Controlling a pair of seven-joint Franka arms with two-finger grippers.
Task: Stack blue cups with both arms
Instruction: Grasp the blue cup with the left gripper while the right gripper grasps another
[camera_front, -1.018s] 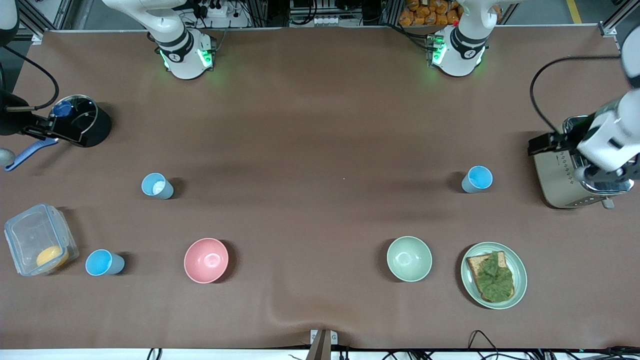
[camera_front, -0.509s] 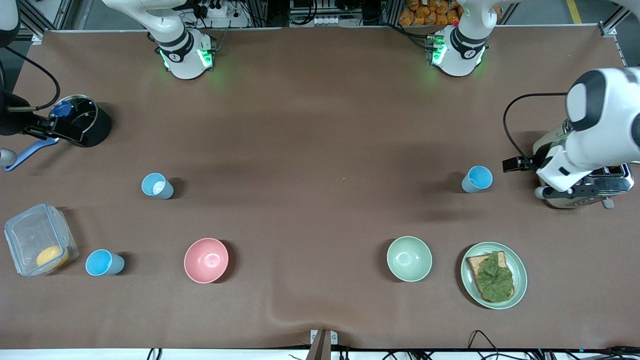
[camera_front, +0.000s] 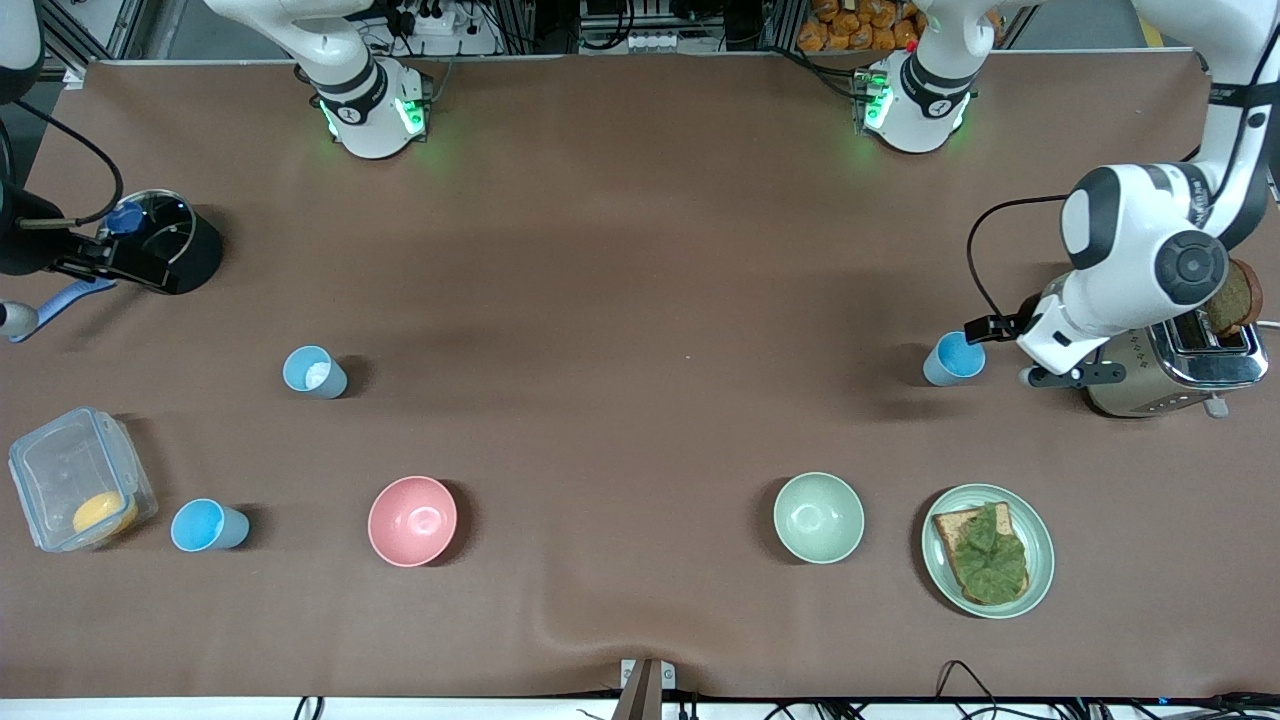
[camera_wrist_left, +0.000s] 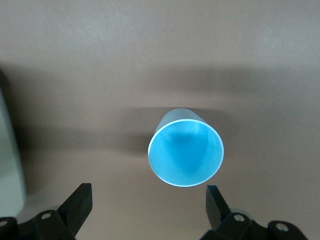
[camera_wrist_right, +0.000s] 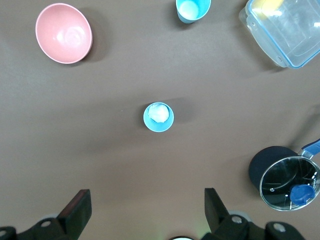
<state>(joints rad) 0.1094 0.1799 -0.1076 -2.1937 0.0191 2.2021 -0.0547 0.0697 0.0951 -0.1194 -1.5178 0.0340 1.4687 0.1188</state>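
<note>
My right gripper grabs the pale grey-blue cup by its rim (camera_wrist_right: 159, 103) next, to stack the blue cups.
A pale grey-blue cup (camera_front: 315, 372) with a whitish spot inside stands upright toward the right arm's end; it also shows in the right wrist view (camera_wrist_right: 158, 116). A sky-blue cup (camera_front: 207, 526) stands beside the clear container. Another sky-blue cup (camera_front: 954, 358) stands beside the toaster. My left gripper (camera_front: 1050, 372) hangs open and empty between that cup and the toaster; in the left wrist view the cup (camera_wrist_left: 186, 148) lies just ahead of the open left gripper (camera_wrist_left: 147, 206). My right gripper (camera_front: 120, 268) waits high up, open and empty (camera_wrist_right: 146, 207).
A pink bowl (camera_front: 412, 520) and a pale green bowl (camera_front: 818, 517) stand near the front camera. A plate (camera_front: 1040, 560) holds bread with lettuce. A toaster (camera_front: 1150, 385) holds toast. A black pot (camera_front: 195, 250) and a clear container (camera_front: 50, 470) are at the right arm's end.
My left arm has swung from over the toaster toward the sky-blue cup beside it, and its gripper now hangs next to that cup. The right arm has barely moved.
</note>
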